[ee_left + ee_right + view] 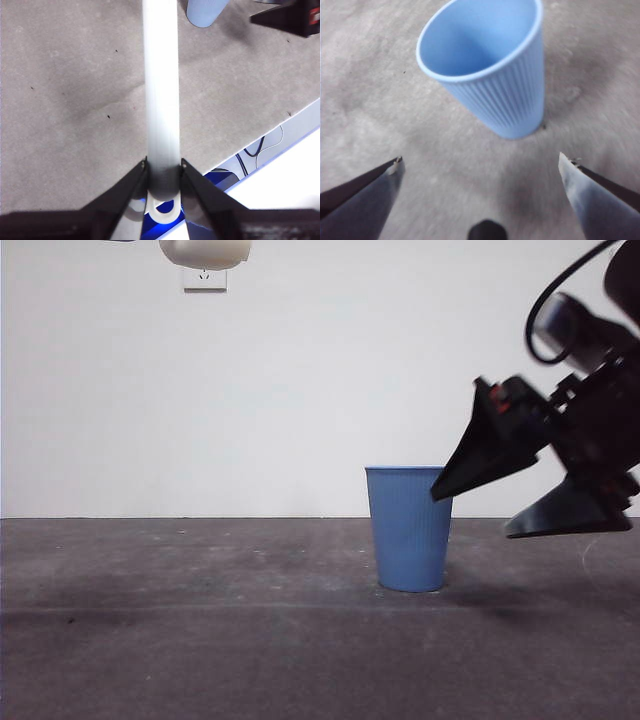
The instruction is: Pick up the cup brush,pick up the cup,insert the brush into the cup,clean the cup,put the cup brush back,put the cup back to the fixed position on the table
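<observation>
My right gripper grabs the cup by its ribbed side (502,102) next, which keeps the cup's opening (477,35) free for the brush.
The blue ribbed cup (409,528) stands upright and empty on the dark grey table (180,640); it also shows in the right wrist view (490,70) and in the left wrist view (205,11). My right gripper (520,502) is open, just right of the cup near its rim, apart from it, with the cup between and ahead of its jaws (480,165). My left gripper (163,167) is shut on the cup brush's grey handle (161,90), held high above the table; the white looped end (165,214) sticks out behind the jaws. The cream sponge head (205,252) shows at the top of the front view.
A white wall with a socket (204,280) stands behind the table. In the left wrist view the table's edge (260,145) runs near, with cables and a blue and white floor beyond it.
</observation>
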